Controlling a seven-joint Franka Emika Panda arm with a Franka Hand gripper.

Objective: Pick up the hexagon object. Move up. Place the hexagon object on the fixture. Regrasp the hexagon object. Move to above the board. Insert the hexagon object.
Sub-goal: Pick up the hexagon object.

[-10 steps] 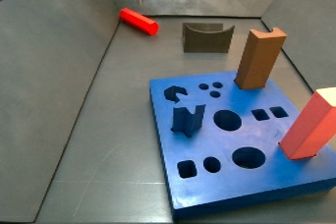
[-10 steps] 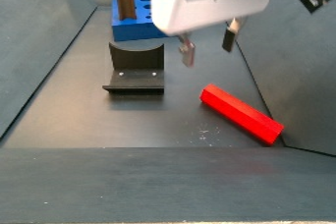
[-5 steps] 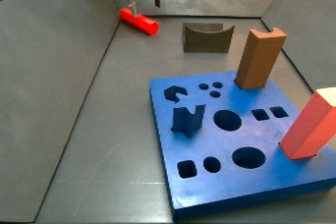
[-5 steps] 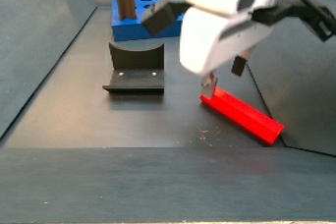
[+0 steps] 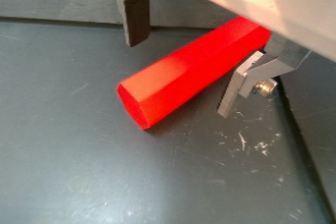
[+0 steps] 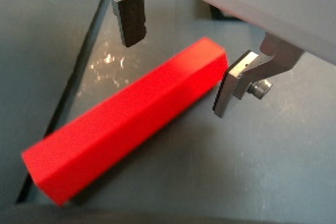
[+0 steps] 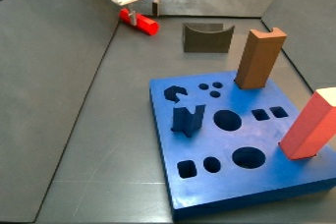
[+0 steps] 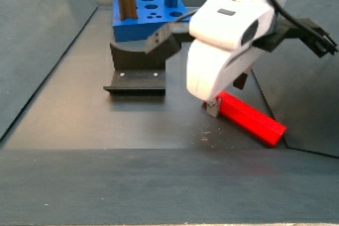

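Note:
The gripper grabs the hexagon object by its long flat sides next. That leaves the hexagon object's hexagonal end (image 7: 151,28) (image 5: 134,108) free, sticking out past the fingers.
The hexagon object, a slim bright red bar, lies flat on the dark floor; it shows in both wrist views (image 5: 184,71) (image 6: 125,125) and in both side views (image 7: 140,22) (image 8: 249,117). My gripper (image 5: 187,53) (image 6: 178,58) is open and low over it, one finger on each side of the bar, not gripping it. In both side views the gripper (image 7: 136,10) (image 8: 212,101) covers part of the bar. The fixture (image 7: 206,37) (image 8: 135,74) stands apart from the bar. The blue board (image 7: 237,144) (image 8: 149,17) lies farther off.
A brown rectangular block (image 7: 258,59) and a salmon-red block (image 7: 309,125) stand upright in the board. A dark blue upright piece (image 7: 186,120) stands on it too. Dark walls (image 7: 53,31) close in the floor near the bar.
The gripper has come down from above the floor to the red bar, and its open fingers now straddle the bar. The bar has not moved.

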